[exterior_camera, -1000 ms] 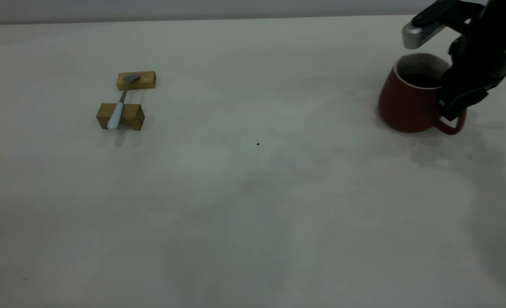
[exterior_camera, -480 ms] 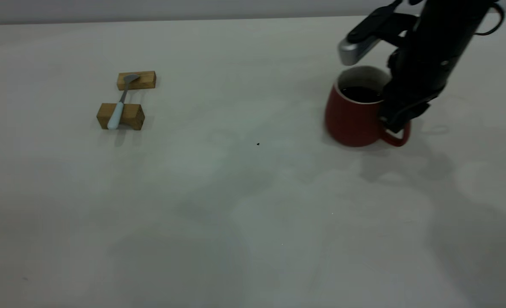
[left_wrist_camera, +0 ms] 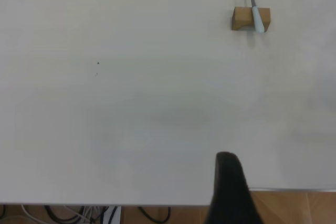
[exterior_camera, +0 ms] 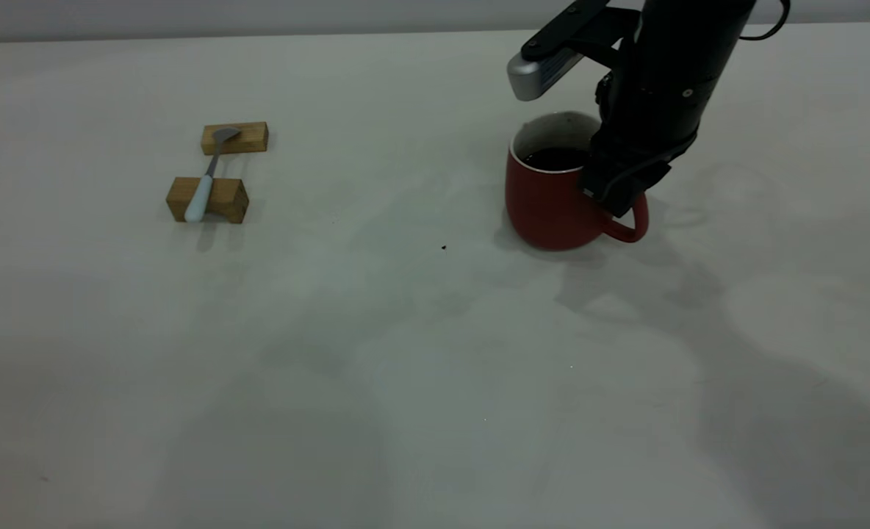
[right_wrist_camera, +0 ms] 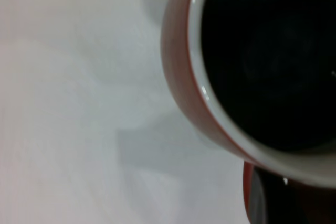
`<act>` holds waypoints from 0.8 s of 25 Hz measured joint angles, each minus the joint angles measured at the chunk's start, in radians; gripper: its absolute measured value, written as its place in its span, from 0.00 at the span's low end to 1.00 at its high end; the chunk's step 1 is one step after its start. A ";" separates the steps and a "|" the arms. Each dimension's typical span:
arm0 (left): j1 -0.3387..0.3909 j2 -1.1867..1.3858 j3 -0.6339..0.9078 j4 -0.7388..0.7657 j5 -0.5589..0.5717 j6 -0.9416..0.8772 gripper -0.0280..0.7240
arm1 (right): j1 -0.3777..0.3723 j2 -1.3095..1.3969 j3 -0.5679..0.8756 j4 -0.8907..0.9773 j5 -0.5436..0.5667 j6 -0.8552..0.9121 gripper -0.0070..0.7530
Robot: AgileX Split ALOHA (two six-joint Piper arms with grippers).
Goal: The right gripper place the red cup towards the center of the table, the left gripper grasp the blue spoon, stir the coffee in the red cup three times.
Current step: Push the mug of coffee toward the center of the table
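I need to keep my right gripper closed on the cup and move it about 6 cm toward the central dark speck (exterior_camera: 443,247) before letting go, because the red cup's base (exterior_camera: 551,243) is still well short of that speck.
The red cup (exterior_camera: 549,202) holds dark coffee (exterior_camera: 556,158) and stands upright at or just above the table (exterior_camera: 405,367), right of the middle. My right gripper (exterior_camera: 615,195) comes down from above and is shut on the cup's handle. In the right wrist view the cup's white rim (right_wrist_camera: 197,77) and the coffee (right_wrist_camera: 268,61) fill the upper right of the picture. The blue spoon (exterior_camera: 203,184) lies across two wooden blocks at the far left, also seen as the spoon (left_wrist_camera: 255,14) in the left wrist view. My left gripper (left_wrist_camera: 227,169) hovers over the table's edge, far from the spoon.
The two tan blocks (exterior_camera: 234,137) (exterior_camera: 218,200) carry the spoon's bowl and handle. A tiny dark speck (exterior_camera: 443,247) marks the table just left of the cup. Cables and a wooden floor show below the table edge (left_wrist_camera: 157,204) in the left wrist view.
My right gripper has carried the red cup leftward from the table's right edge to near the middle. The spoon and blocks have not moved.
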 joint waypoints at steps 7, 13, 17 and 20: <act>0.000 0.000 0.000 0.000 0.000 0.000 0.80 | 0.017 0.014 -0.006 0.001 -0.015 0.009 0.24; 0.000 0.000 0.000 0.000 0.000 0.000 0.80 | 0.040 0.015 -0.006 0.011 -0.042 0.013 0.24; 0.000 0.000 0.000 0.000 0.000 0.000 0.80 | 0.073 0.022 -0.006 0.038 -0.082 0.013 0.24; 0.000 0.000 0.000 0.000 0.000 0.000 0.80 | 0.083 0.029 -0.006 0.059 -0.100 0.013 0.24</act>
